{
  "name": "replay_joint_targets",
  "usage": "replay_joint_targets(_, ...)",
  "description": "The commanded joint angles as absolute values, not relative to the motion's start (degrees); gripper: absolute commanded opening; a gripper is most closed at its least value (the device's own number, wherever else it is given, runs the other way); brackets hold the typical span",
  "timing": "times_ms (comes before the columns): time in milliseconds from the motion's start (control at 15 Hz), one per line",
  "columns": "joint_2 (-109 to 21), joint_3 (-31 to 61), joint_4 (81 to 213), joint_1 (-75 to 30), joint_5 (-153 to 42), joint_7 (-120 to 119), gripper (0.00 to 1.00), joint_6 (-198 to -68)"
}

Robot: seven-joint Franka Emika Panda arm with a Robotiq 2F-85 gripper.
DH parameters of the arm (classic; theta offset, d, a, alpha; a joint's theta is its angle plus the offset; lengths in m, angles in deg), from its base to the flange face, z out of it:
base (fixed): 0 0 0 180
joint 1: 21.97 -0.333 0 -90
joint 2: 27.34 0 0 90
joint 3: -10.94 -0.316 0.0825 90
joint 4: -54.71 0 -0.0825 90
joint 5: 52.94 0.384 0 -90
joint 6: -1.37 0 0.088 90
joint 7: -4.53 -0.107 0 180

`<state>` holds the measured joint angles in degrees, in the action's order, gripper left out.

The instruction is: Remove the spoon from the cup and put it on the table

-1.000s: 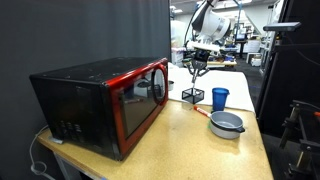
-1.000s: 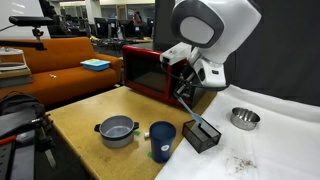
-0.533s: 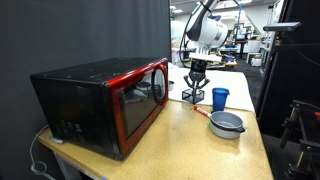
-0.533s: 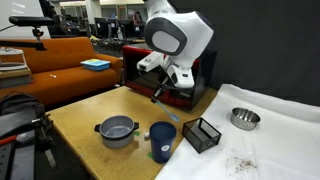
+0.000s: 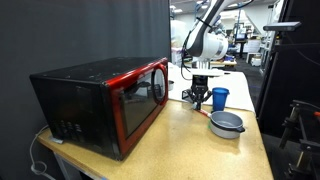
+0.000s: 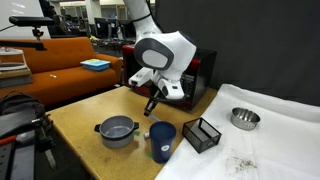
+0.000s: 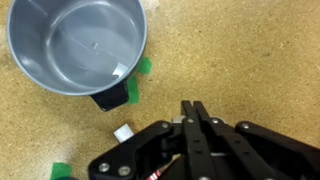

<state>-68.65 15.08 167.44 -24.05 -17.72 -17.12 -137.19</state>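
Note:
The gripper should open now, because the spoon hangs low over flat, empty table and would land there.
My gripper [image 7: 192, 108] is shut, fingers pressed together, low over the tan table [image 7: 250, 50]. Only a pale sliver of the spoon [image 7: 179, 120] shows between the fingers. In both exterior views the gripper [image 5: 199, 97] [image 6: 150, 107] hangs just above the tabletop [image 5: 185, 145] [image 6: 85, 112]. The blue cup [image 5: 219, 98] [image 6: 162, 140] stands upright beside it, with no spoon showing in it. Only a small edge of the cup is in the wrist view.
A grey pot [image 7: 78, 45] [image 6: 117, 130] [image 5: 227, 124] sits close to the gripper. A black wire basket [image 6: 202, 134] and a metal bowl [image 6: 243, 118] lie past the cup. The red-and-black microwave [image 5: 100, 100] stands behind. Green tape bits [image 7: 140, 68] mark the table.
The arm has swung from above the wire basket toward the grey pot and come down to just above the table. The gripper stayed shut.

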Motion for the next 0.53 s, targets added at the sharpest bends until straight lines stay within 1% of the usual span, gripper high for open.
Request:
replay_joint_targets(0,-69.37,13.77,166.7,-23.02,-19.27,-17.94,0.01,-138.22)
replay_joint_targets(67,-69.35,13.67,166.69,-22.96,-19.24,-17.98,0.01,-138.24)
replay_joint_targets(133,-69.36,13.65,166.67,-22.97,-19.29,-18.1,0.29,-138.19)
replay_joint_targets(200,-69.35,13.64,166.68,-22.95,-19.31,-18.12,0.3,-138.15)
replay_joint_targets(333,-69.45,14.12,166.69,-23.32,-20.02,-19.11,0.42,-137.3)
replay_joint_targets(400,-69.51,14.34,166.68,-23.48,-20.41,-19.72,0.51,-136.9)
replay_joint_targets(467,-69.59,14.57,166.69,-23.63,-21.16,-20.75,0.57,-136.25)
